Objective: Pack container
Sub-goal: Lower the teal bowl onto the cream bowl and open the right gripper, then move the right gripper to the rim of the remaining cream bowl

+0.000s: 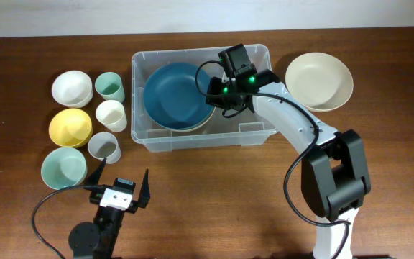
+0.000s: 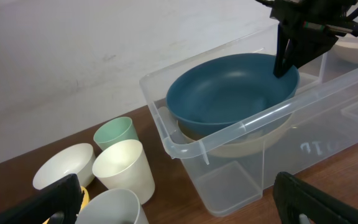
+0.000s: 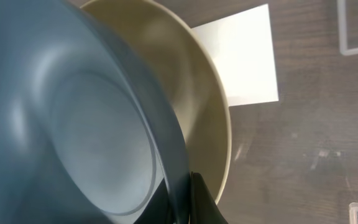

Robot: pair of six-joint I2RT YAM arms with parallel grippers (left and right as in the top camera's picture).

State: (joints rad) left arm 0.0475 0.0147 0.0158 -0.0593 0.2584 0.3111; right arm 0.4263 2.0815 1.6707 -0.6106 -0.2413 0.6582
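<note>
My right gripper should open now: the tilted blue bowl rests in the cream bowl and would settle inside.
The clear plastic container [image 1: 200,142] stands mid-table. Inside it a dark blue bowl [image 1: 175,93] rests tilted in a cream bowl [image 1: 195,127]. My right gripper [image 1: 218,92] reaches into the tub and is shut on the blue bowl's right rim. The right wrist view shows its fingers pinching the blue bowl [image 3: 73,124] at the rim, with the cream bowl [image 3: 194,81] behind and the white label [image 3: 241,56] on the container's base. My left gripper [image 1: 124,173] hovers open and holds nothing near the front left; its view shows the container [image 2: 185,146] and the blue bowl [image 2: 229,87].
Left of the tub stand a white bowl [image 1: 72,88], a green cup [image 1: 110,87], a cream cup [image 1: 111,115], a yellow bowl [image 1: 70,127], a grey cup [image 1: 104,147] and a pale green bowl [image 1: 63,169]. Another cream bowl [image 1: 319,80] sits right of the tub.
</note>
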